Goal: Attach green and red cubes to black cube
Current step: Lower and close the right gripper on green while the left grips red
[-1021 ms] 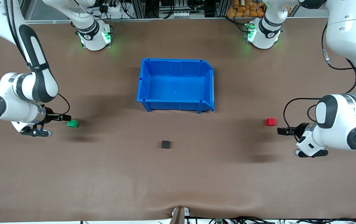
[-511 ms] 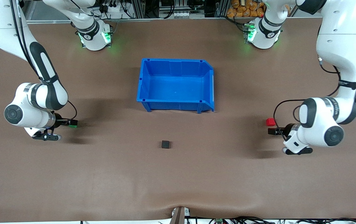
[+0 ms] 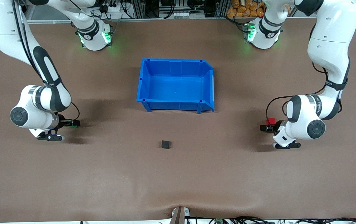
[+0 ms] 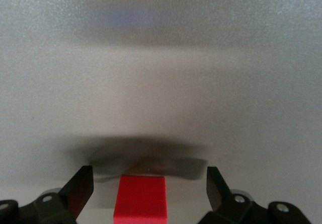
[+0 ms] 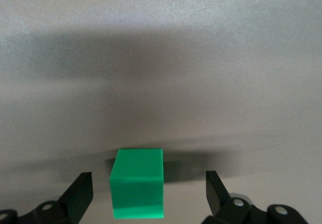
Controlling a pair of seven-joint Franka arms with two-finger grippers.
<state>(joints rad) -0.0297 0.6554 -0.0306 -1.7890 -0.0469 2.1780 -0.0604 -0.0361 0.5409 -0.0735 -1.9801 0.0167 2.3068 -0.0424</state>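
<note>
The green cube is between my right fingers; close now.
The green cube [image 5: 137,190] lies on the brown table toward the right arm's end. My right gripper [image 5: 148,193] stands open around it, with a gap on each side. In the front view that cube [image 3: 71,123] is mostly covered by the right gripper [image 3: 74,123]. Toward the left arm's end, the red cube [image 4: 140,198] sits between the open fingers of my left gripper [image 4: 149,190], untouched. The front view shows the red cube [image 3: 270,121] just above the left gripper [image 3: 264,127]. The black cube [image 3: 165,144] lies alone mid-table, nearer the front camera than the bin.
A blue open bin [image 3: 143,82] stands at the table's middle, with nothing in it. The two arm bases with green lights stand along the table's back edge.
Both arms have swung low toward the table's middle. The right gripper's fingers now straddle the green cube and the left gripper's the red cube. None of the cubes has moved.
</note>
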